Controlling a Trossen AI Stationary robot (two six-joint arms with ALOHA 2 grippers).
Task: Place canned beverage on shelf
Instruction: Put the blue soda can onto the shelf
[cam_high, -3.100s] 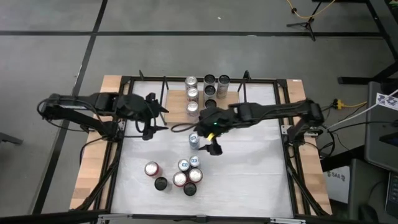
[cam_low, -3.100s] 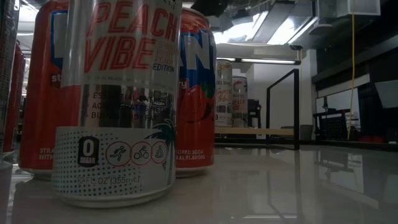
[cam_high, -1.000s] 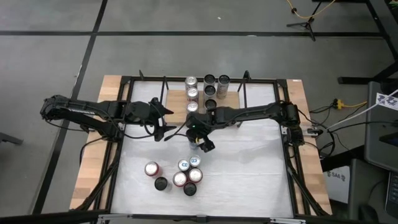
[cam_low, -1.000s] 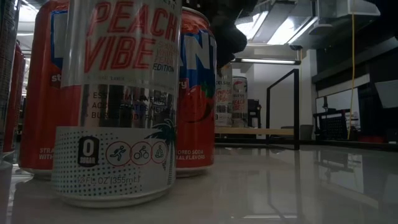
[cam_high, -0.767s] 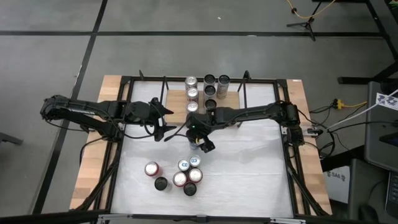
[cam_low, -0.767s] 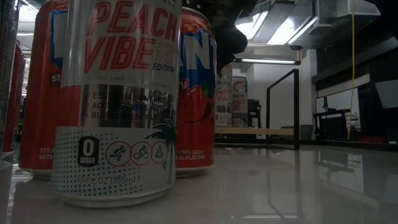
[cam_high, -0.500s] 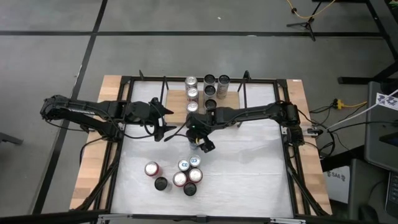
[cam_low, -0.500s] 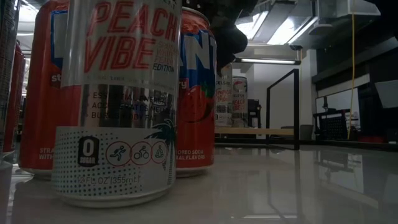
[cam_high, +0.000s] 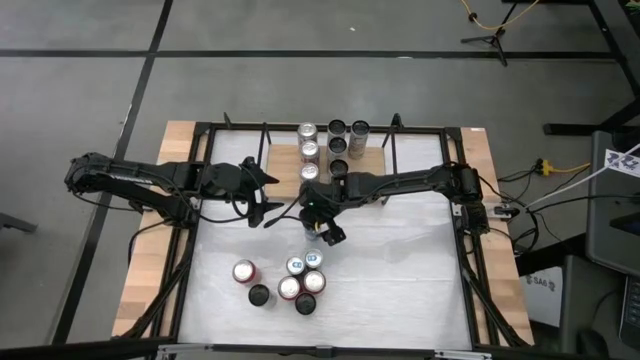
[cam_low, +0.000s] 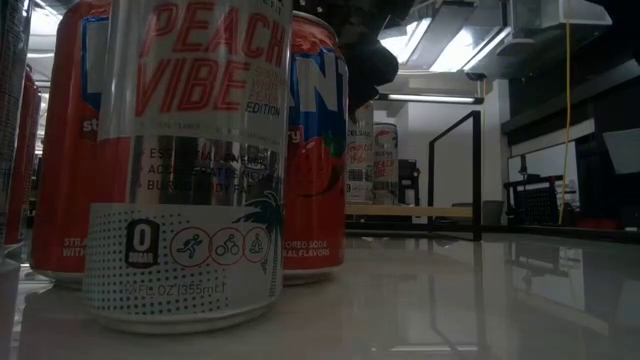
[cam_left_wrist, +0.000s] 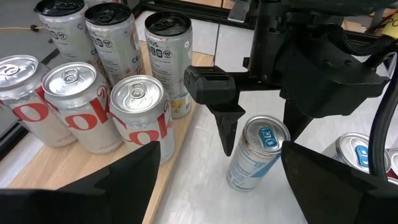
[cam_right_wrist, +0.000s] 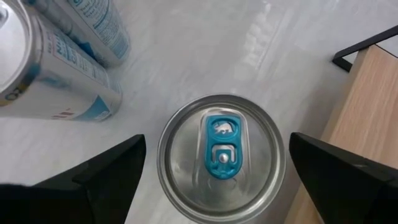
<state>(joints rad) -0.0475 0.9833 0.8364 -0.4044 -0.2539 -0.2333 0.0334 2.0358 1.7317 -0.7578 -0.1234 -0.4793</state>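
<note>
The robot's right gripper should close on the silver can (cam_right_wrist: 205, 183) now, as its fingertips reach down past the can's top rim (cam_right_wrist: 166, 155) on either side.
A silver can with a blue tab (cam_right_wrist: 221, 155) stands upright on the white tabletop (cam_high: 400, 270), just in front of the light-wood shelf (cam_high: 364, 158). My right gripper (cam_right_wrist: 217, 138) hangs over the can, open, pointing steeply down, one finger on each side of the can's top with a gap on both sides. The left wrist view shows that can (cam_left_wrist: 256, 155) between those dark fingers. My left gripper (cam_high: 265, 205) waits open to the can's left and holds nothing. Several cans (cam_left_wrist: 134, 112) stand on the shelf.
A cluster of several cans (cam_high: 290, 285) stands on the table nearer the front edge, close in front of my right gripper; two of them (cam_right_wrist: 68, 56) show in the right wrist view. Black rod uprights (cam_high: 392, 150) flank the shelf. The table's right half has free room.
</note>
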